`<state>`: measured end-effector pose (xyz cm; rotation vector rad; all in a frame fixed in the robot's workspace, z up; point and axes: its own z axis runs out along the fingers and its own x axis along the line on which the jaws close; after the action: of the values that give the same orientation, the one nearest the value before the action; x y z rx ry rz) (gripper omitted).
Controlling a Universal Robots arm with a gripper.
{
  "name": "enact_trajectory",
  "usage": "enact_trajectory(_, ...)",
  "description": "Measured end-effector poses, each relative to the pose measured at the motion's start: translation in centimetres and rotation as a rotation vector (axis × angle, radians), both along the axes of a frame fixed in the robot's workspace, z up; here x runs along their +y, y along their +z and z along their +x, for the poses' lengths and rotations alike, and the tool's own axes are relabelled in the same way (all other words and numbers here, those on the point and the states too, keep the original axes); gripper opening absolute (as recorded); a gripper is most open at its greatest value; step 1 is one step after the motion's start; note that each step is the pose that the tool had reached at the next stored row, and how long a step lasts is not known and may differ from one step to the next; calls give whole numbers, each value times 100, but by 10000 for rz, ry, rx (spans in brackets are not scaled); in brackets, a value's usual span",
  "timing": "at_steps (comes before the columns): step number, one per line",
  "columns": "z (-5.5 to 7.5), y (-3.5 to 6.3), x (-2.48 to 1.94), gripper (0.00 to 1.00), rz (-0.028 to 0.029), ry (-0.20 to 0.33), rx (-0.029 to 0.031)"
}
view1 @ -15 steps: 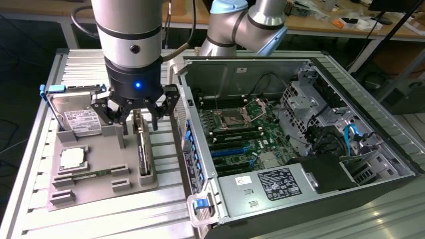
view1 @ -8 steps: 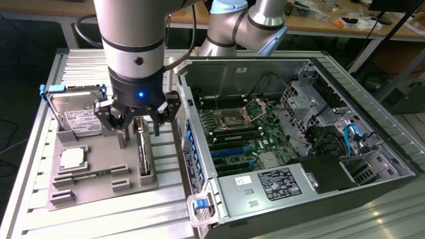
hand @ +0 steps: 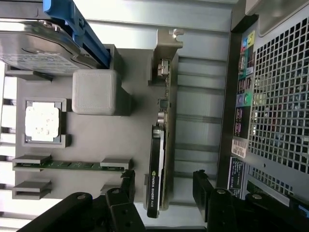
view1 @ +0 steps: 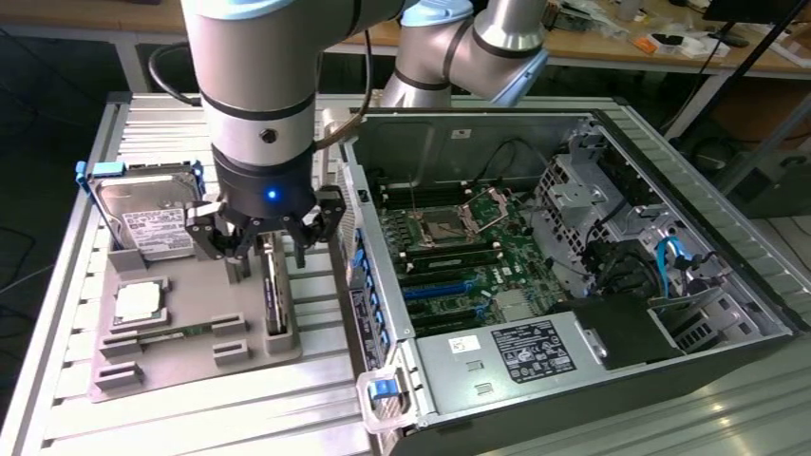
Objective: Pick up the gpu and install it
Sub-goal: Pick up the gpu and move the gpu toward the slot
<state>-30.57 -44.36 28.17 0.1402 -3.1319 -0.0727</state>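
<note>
My gripper isn't ready to close on the GPU yet and needs to go lower first: my open fingers are above the GPU's upper edge [view1: 269,243] and don't reach its sides.
The gpu [view1: 273,302] is a slim dark card standing on edge in a slot of the grey holder tray [view1: 190,285], beside the computer case. My gripper [view1: 268,258] hangs open just above it, with one finger on each side of the card's line. In the wrist view the gpu [hand: 161,140] runs edge-on, metal bracket at its far end, and its near end lies between my black fingers [hand: 128,181] of the gripper [hand: 164,186]. The fingers stand apart from the card, not touching it.
The tray also holds a silver hard drive [view1: 146,217] in a blue frame, a processor chip [view1: 137,301] and a green memory stick [view1: 178,332]. The open computer case [view1: 557,256] with its motherboard lies close on the exterior view's right. The grilled case wall [hand: 280,96] is near.
</note>
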Motion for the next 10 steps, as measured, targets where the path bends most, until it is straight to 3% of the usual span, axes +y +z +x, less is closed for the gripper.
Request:
enact_trajectory(3, 4, -56, 0, 60, 1, 9, -2)
enact_trajectory(10, 5, -63, 2, 60, -1, 11, -2)
